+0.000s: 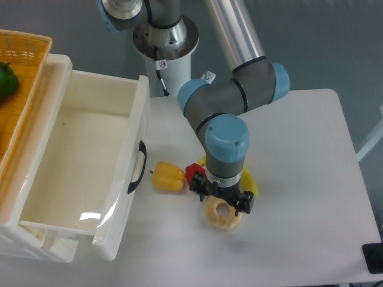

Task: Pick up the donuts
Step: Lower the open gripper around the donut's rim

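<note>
The pale tan donut is next to be picked up. My gripper will hold it by the edge of its ring [236,219].
The pale tan donut [223,216] lies on the white table, just in front of the red pepper and the banana. My gripper [222,196] points straight down directly over it. The two black fingers [246,202] stand apart, one above the donut's left edge and one above its right edge, so the gripper is open above it. The wrist hides the donut's far side and the fingertips. I cannot tell whether the fingers touch the donut.
A yellow bell pepper [167,177], a red pepper [193,173] and a yellow banana [250,181] lie close behind the donut. An open white drawer [128,179] with a black handle stands to the left. A wicker basket [27,57] holding a green item sits at top left.
</note>
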Robot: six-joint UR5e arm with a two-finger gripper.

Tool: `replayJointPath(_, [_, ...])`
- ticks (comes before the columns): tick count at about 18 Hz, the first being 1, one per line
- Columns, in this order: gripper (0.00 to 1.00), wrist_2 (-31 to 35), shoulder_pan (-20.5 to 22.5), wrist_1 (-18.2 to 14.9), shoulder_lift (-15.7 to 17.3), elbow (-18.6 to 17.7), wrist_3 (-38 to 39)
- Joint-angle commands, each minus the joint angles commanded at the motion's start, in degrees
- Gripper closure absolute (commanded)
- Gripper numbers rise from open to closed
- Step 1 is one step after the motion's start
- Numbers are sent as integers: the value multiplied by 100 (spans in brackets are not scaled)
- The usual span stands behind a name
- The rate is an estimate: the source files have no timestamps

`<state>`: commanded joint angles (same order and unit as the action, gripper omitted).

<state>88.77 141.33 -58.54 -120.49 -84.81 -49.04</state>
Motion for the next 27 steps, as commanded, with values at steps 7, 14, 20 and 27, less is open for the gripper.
replayJointPath(7, [0,-9,333,26,-281,17,-9])
replayJointPath(14, [0,9,369,26,-439,97,-53])
replayJointPath(20, [0,-9,369,26,-580,97,-9])
replayJointPath(27, [0,-44,369,26,-668,105,9])
